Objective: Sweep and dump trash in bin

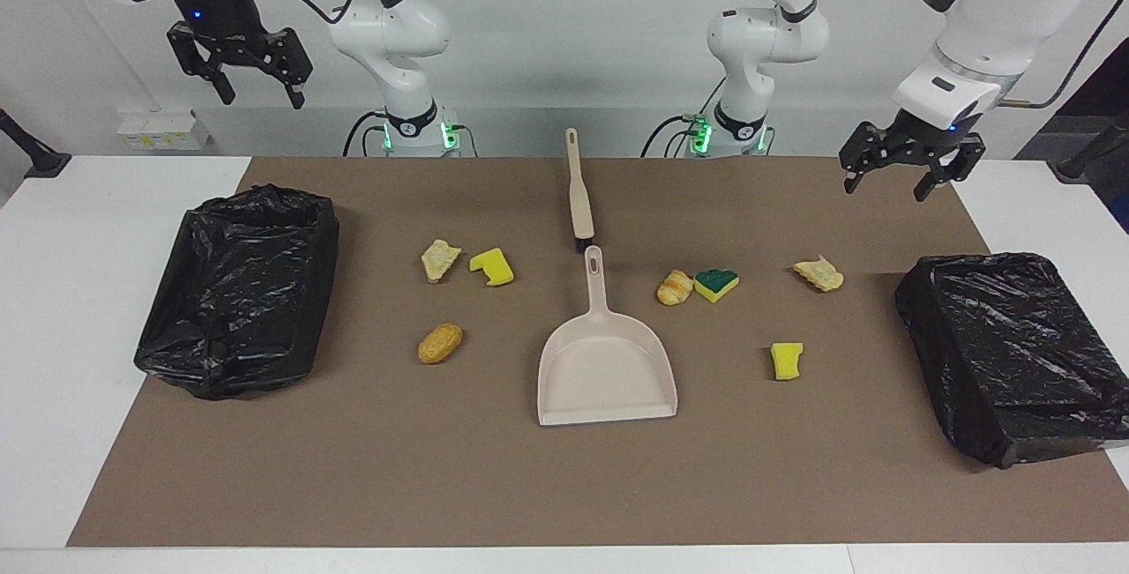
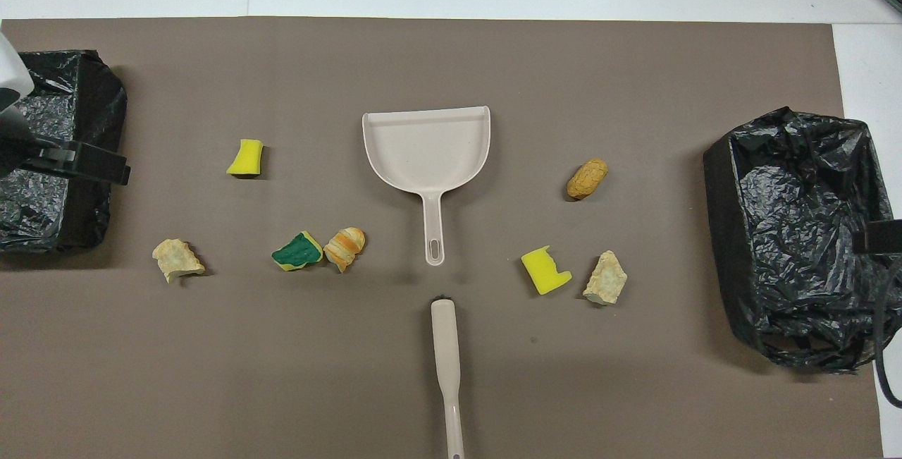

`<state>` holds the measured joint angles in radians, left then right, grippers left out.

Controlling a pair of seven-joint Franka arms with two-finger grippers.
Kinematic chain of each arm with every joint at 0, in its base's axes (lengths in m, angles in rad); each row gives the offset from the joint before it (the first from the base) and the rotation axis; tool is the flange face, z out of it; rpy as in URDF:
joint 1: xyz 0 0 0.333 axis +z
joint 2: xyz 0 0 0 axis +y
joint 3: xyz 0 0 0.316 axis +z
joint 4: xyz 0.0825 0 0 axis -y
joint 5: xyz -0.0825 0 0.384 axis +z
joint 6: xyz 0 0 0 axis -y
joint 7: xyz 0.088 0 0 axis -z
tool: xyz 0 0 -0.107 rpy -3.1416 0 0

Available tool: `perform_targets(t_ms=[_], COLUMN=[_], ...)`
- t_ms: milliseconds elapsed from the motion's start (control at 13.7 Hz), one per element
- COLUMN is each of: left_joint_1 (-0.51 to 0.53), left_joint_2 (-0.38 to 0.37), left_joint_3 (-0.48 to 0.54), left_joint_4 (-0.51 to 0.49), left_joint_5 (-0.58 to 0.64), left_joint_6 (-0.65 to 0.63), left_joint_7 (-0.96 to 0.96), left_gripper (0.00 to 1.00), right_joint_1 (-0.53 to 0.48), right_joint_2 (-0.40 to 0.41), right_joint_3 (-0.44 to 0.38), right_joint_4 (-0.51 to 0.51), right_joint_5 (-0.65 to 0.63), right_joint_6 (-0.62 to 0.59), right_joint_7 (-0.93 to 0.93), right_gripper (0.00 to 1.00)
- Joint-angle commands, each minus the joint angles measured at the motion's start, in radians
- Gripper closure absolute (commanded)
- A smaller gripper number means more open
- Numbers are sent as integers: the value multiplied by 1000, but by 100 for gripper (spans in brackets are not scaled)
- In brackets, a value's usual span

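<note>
My left gripper will sweep the trash scraps into the beige dustpan (image 2: 428,150), so next it will take hold of the beige brush by its slim handle (image 2: 454,428).
Several trash scraps lie on the brown mat. Toward the right arm's end are a tan piece (image 1: 439,258), a yellow sponge (image 1: 492,266) and a peanut in its shell (image 1: 439,343). Toward the left arm's end are a croissant-like bit (image 1: 675,287), a green-topped sponge (image 1: 715,284), a tan piece (image 1: 818,273) and a yellow sponge (image 1: 786,360). The beige dustpan (image 1: 607,371) lies mid-mat, with the beige brush (image 1: 579,195) nearer to the robots. My left gripper (image 1: 886,186) is open and raised over the bin at its end. My right gripper (image 1: 262,100) is open, high up, empty.
Two bins lined with black bags stand at the mat's ends, one at the right arm's end (image 1: 238,287) and one at the left arm's end (image 1: 1014,354). White table (image 1: 71,292) surrounds the brown mat (image 1: 353,468).
</note>
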<state>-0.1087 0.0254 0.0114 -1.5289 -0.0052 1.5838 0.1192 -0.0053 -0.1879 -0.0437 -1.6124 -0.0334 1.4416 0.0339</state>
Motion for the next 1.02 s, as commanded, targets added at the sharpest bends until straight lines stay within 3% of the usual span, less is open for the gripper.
perform_targets(t_ms=[0,512,805,952], left_joint_1=[10,-17,-182,-297], left_joint_2=[-31,-45,-155,-231], left_joint_3=[-2,-13,-14,-14], left_joint_4=[-39,-57,-287,-441], left_joint_5=[-12,-16,-24,-24], left_joint_6=[2,5,65,134], left_joint_7=[11,-51,-142,-220], left_gripper=[0,0,0,0], right_joint_1=[-8,-2,1,45], right_joint_2=[-10,-7,-47,-59], right_joint_3=[2,8,59,84], right_joint_4=[-27,-35,-153,-239], right_joint_5=[-6,-5,6,7], right_joint_6=[22,23,28,92], right_joint_7=[-31,-32,-20,-16], right_gripper=[0,0,0,0])
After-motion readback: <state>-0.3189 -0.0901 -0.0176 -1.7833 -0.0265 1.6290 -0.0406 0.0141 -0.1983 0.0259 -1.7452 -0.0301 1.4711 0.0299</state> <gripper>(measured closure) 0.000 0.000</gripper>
